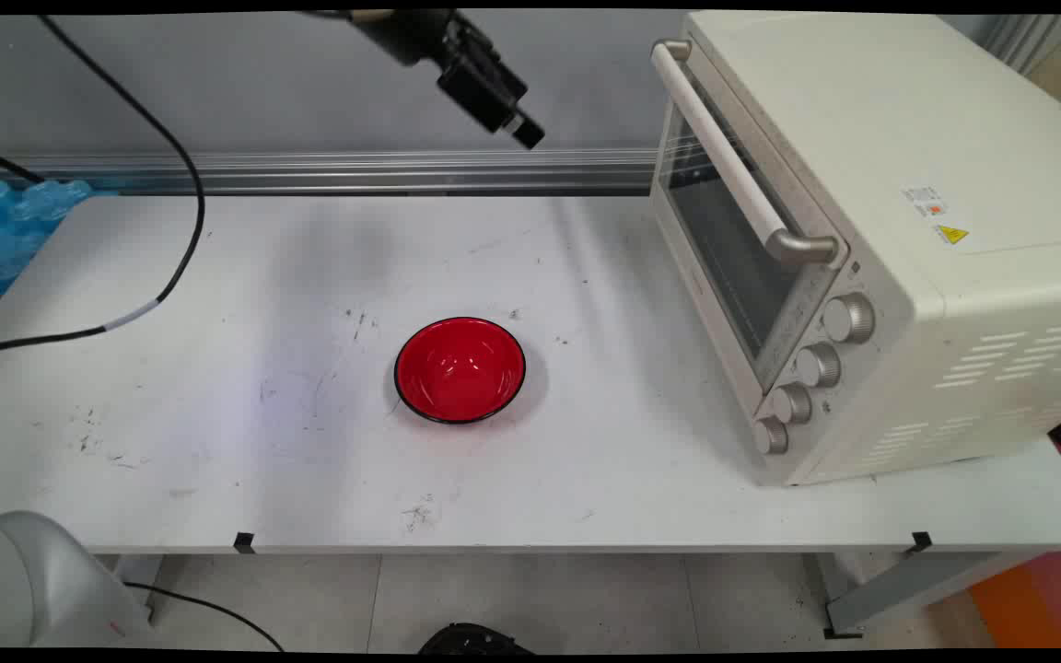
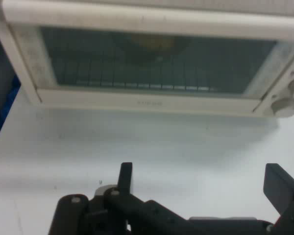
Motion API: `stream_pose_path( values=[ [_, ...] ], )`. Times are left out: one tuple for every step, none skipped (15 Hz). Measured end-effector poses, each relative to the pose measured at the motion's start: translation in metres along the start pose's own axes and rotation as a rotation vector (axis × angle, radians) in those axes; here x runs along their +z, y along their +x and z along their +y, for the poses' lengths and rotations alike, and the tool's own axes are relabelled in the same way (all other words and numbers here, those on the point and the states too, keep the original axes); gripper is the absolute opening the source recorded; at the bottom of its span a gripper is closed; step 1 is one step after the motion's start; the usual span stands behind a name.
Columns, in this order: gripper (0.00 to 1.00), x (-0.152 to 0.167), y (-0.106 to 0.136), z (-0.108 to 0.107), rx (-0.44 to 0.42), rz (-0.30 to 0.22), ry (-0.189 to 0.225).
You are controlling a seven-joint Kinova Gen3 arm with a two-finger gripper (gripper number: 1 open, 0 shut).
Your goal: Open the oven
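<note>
The cream toaster oven needs to be opened, so my gripper will next close its empty fingers and hook them behind the pale handle bar [image 1: 720, 149] to pull the glass door [image 1: 731, 226] open.
My black gripper [image 1: 527, 134] hangs high at the top of the main view, left of the cream toaster oven [image 1: 862, 230] and pointing toward it. In the hand view the gripper [image 2: 201, 178] stands open, one finger [image 2: 125, 175] on the left and the other far right, nothing between them. The oven's glass door [image 2: 157, 61] is shut and fills the top of that view, with its handle bar [image 2: 152, 19] across it. A red bowl [image 1: 460, 369] sits empty on the white table [image 1: 217, 442], well below the gripper.
The oven stands at the table's right, with several knobs [image 1: 848, 318] down its front right. A black cable [image 1: 171, 267] hangs over the table's left part. Blue packaging [image 1: 5, 230] lies beyond the left edge.
</note>
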Motion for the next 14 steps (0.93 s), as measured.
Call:
stream_pose_path(
  values=[
    [1.00, 0.001, 0.009, 0.000, 0.001, 0.003, 0.000],
    [1.00, 0.002, 0.018, 0.000, 0.001, 0.008, 0.002],
    [1.00, 0.004, 0.025, 0.000, 0.001, 0.010, 0.005],
    [1.00, 0.007, 0.035, 0.001, 0.002, 0.015, 0.012],
    [1.00, 0.010, 0.044, 0.001, 0.006, 0.019, 0.017],
    [1.00, 0.014, 0.053, 0.001, 0.011, 0.020, 0.023],
    [1.00, 0.017, 0.062, 0.002, 0.017, 0.021, 0.030],
    [1.00, 0.021, 0.071, 0.003, 0.024, 0.022, 0.037],
    [1.00, 0.025, 0.080, 0.004, 0.031, 0.022, 0.042],
    [1.00, 0.031, 0.090, 0.006, 0.040, 0.023, 0.045],
    [1.00, 0.036, 0.100, 0.007, 0.048, 0.023, 0.048],
    [1.00, 0.041, 0.108, 0.009, 0.054, 0.023, 0.050],
    [1.00, 0.047, 0.117, 0.011, 0.060, 0.021, 0.054],
    [1.00, 0.053, 0.125, 0.013, 0.064, 0.019, 0.056]
  ],
)
